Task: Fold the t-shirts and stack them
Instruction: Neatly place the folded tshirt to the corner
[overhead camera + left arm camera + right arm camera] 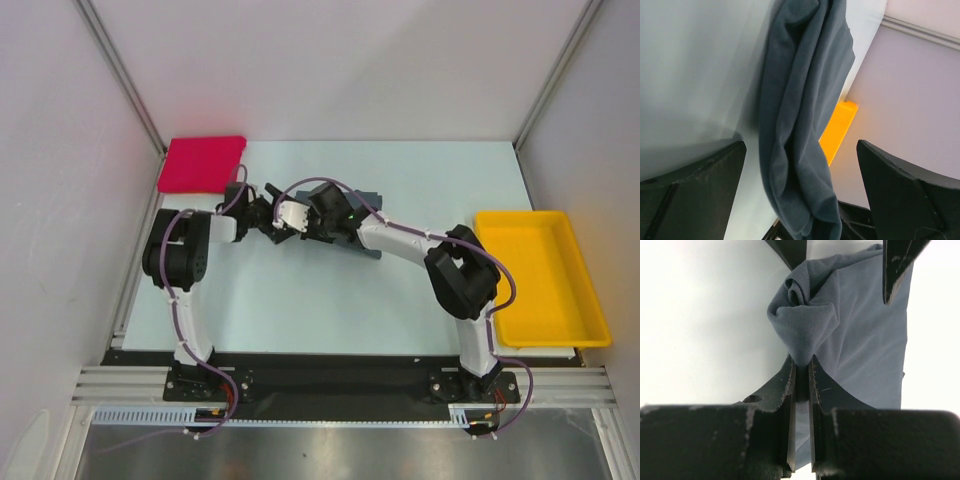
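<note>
My left gripper grabs the slate-grey t-shirt's rumpled roll next, on the roll's side nearest the pinkish-red t-shirt (202, 164), to stack it there.
My right gripper (802, 365) is shut on a bunched fold of the slate-grey t-shirt (860, 340), which spreads away from the pinch over the pale table. In the left wrist view that shirt (800, 115) hangs as a long rumpled roll between the wide-apart fingers of my left gripper (800, 185), which is open and touches no cloth. From above, both grippers meet at the table's middle back, the left (266, 216) just left of the right (292, 216), and they hide most of the grey shirt (360, 245). The pinkish-red t-shirt (202, 164) lies folded flat at the back left corner.
A yellow tray (540, 275) sits at the right edge of the table and shows again in the left wrist view as an orange-yellow tray (840, 127) behind the cloth. White walls enclose the table on three sides.
</note>
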{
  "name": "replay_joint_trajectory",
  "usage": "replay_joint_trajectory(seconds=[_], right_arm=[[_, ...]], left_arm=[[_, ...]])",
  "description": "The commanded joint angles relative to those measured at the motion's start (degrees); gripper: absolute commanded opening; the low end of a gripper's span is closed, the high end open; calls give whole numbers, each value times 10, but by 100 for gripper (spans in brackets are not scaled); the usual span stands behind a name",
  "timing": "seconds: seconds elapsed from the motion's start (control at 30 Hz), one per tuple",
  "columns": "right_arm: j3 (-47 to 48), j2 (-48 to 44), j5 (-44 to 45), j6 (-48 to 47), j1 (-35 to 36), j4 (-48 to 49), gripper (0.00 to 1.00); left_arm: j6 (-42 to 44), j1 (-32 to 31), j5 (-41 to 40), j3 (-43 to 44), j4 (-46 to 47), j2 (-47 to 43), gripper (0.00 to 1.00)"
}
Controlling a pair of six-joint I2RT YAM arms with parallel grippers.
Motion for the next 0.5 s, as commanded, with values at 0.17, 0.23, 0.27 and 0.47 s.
replay_joint_trajectory(seconds=[0.17,0.23,0.27,0.47], right_arm=[[7,-53,-31,36,-23,13,0],[7,-58,-32,43,-26,15,0],[8,-58,-33,46,-29,16,0],[22,-54,-38,57,-30,20,0]], left_arm=[[-10,-14,-26,78,-50,57,98],[1,-16,-39,94,-72,62,96],[3,-16,-43,100,-75,68,95],[21,-17,-47,150,-107,97,88]])
